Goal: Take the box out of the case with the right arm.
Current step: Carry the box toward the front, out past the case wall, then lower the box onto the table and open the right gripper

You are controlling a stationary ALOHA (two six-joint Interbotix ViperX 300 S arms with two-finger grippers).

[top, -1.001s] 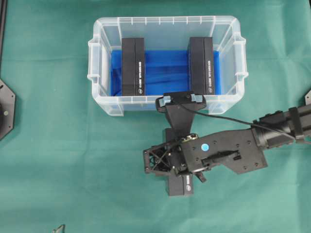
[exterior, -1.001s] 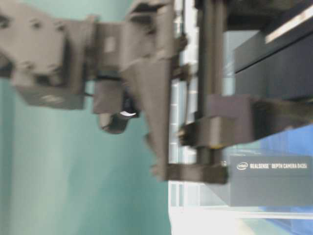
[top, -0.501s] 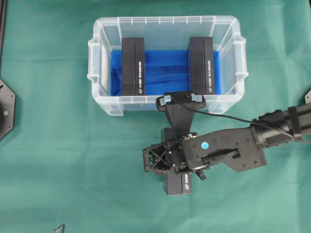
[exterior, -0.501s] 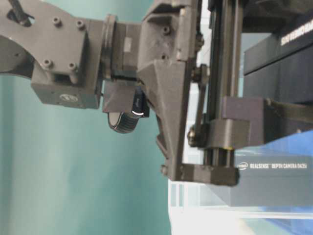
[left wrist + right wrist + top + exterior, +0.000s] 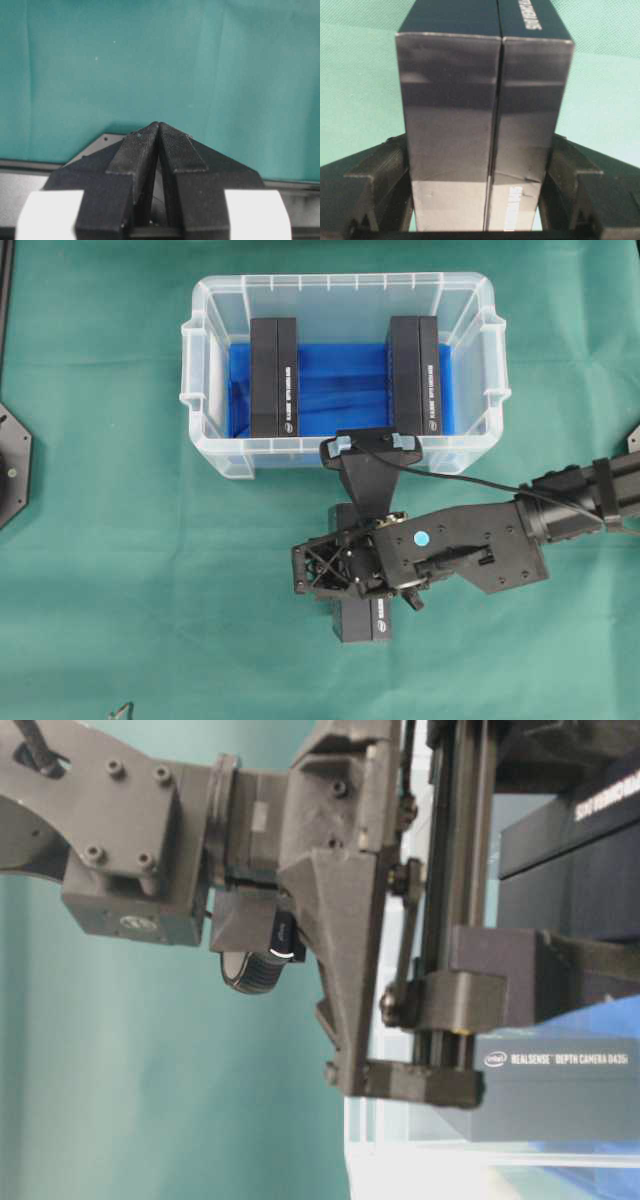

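The held box [image 5: 362,620] [image 5: 455,125] is lying on the green cloth between the fingers of my right gripper, so my right gripper needs to open now and release it.
The clear case [image 5: 200,370] with its blue floor stands at the back of the green cloth, and two black boxes [image 5: 274,378] [image 5: 415,373] lie inside it. A third black box [image 5: 366,622] is outside the case, in front of its near wall. My all-black right gripper [image 5: 350,575] is shut on this box. In the right wrist view the box [image 5: 485,100] fills the space between the fingers [image 5: 380,175], which press on both its long sides. My left gripper [image 5: 159,126] is shut on nothing, over bare cloth.
The case's near wall [image 5: 300,452] is just behind the right wrist camera mount [image 5: 370,445]. A black arm base [image 5: 12,465] sits at the left edge. Green cloth [image 5: 150,590] surrounds the held box.
The right gripper and the held box have shifted slightly left over the cloth. The case and the two boxes in it have not moved.
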